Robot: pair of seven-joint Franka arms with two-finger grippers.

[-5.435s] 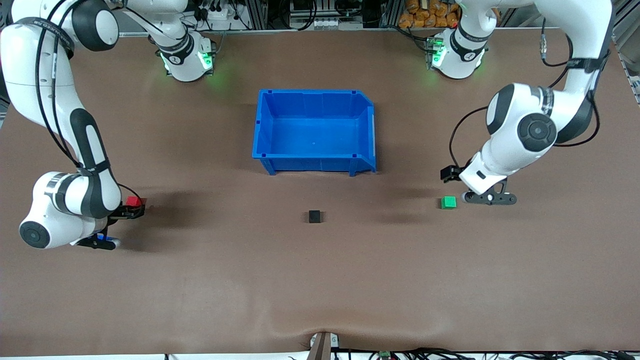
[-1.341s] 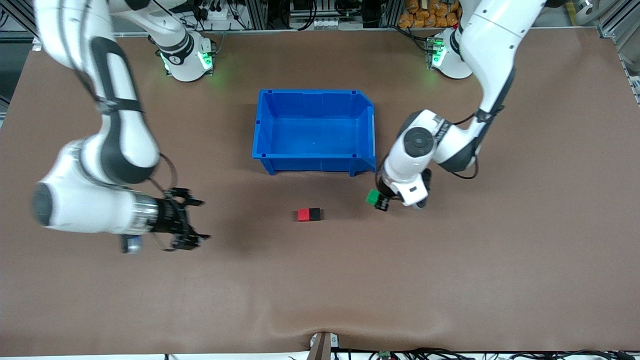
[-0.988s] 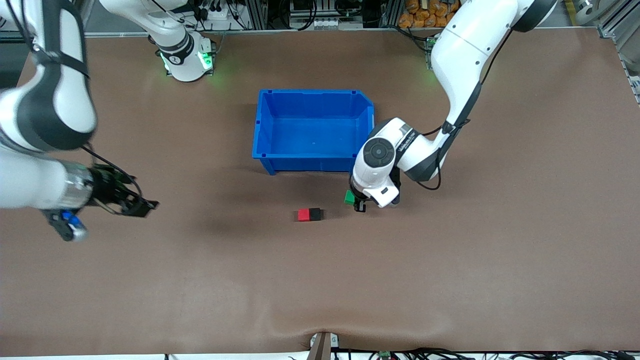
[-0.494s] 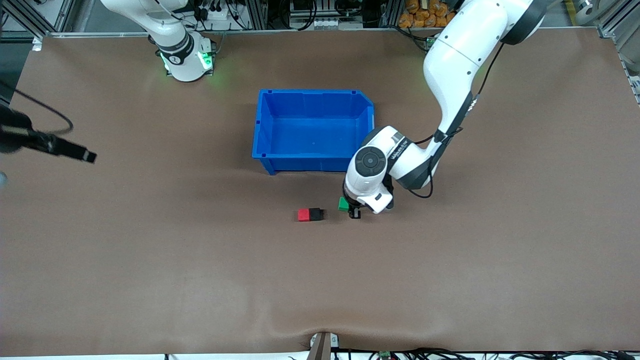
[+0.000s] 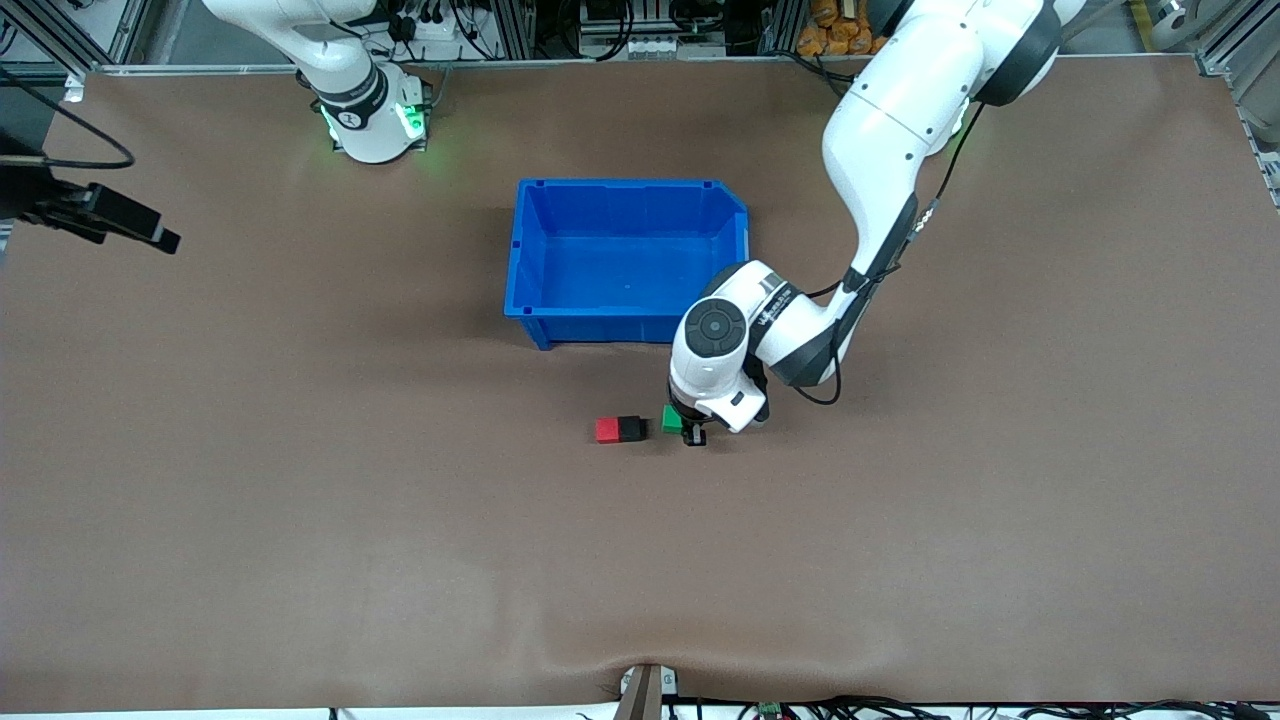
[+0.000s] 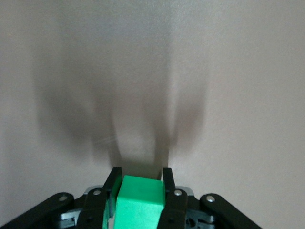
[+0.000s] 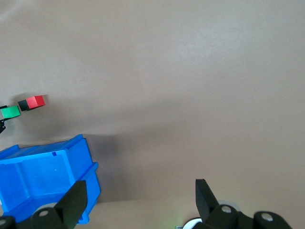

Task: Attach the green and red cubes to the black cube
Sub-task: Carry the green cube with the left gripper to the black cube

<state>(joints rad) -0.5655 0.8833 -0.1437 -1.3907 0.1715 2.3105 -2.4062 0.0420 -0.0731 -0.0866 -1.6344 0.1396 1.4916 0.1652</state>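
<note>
The green cube (image 5: 671, 419) has a gap between it and the black cube (image 5: 629, 428), so the robot's left gripper needs to move the green cube up against the black cube before it lets go.
The red cube (image 5: 606, 430) sits joined to the black cube (image 5: 629, 428) on the table, nearer the front camera than the blue bin; both also show in the right wrist view, red cube (image 7: 39, 101) and black cube (image 7: 24, 104). My left gripper (image 5: 685, 428) is shut on the green cube (image 5: 671, 419), just beside the black cube on the side toward the left arm's end. The green cube (image 6: 140, 200) fills the space between its fingers. My right gripper (image 5: 150, 235) is open and empty, raised at the right arm's end of the table, also seen in its wrist view (image 7: 140, 198).
The blue bin (image 5: 630, 190) stands mid-table, empty, and also shows in the right wrist view (image 7: 47, 176). The left arm's wrist hangs by the bin's corner. The brown table cover bulges slightly at the front edge.
My left gripper carried the green cube toward the black cube, now close beside it. My right arm let go of the red cube by the black cube and drew back and up.
</note>
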